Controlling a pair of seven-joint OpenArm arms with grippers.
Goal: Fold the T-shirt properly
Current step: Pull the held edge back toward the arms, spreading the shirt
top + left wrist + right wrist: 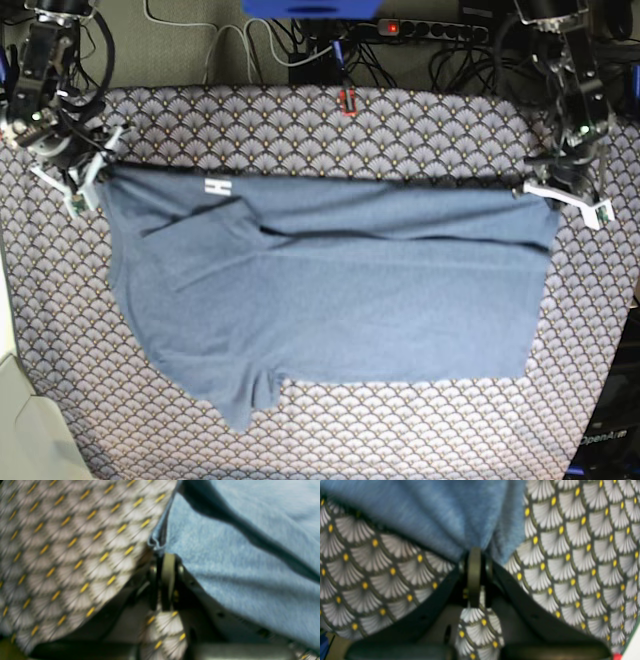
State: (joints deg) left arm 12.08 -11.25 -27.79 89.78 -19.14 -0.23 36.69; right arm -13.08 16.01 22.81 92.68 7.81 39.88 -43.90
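The T-shirt's near edge (500,190) in the left gripper's fingers is still well short of the red object, so the left gripper needs to move the T-shirt's edge back before letting go of it.
The slate-blue T-shirt (330,290) lies across the patterned tablecloth, its near edge pulled into a straight, taut line between my two grippers. A white letter (217,186) shows at that near edge, and a sleeve (245,400) trails toward the lower left of the base view. On the right of the base view, my left gripper (535,190) is shut on the shirt's right corner nearest my base; its wrist view shows the hem (156,542) pinched at the fingertips. On the left of the base view, my right gripper (100,172) is shut on the other near corner, where blue cloth (460,517) bunches into the closed jaws.
The grey scallop-patterned tablecloth (330,125) covers the whole table. A small red object (347,100) lies on it between the shirt and my base. Cables and a power strip (430,30) run along the near side. A pale surface (20,420) borders the table at the lower left of the base view.
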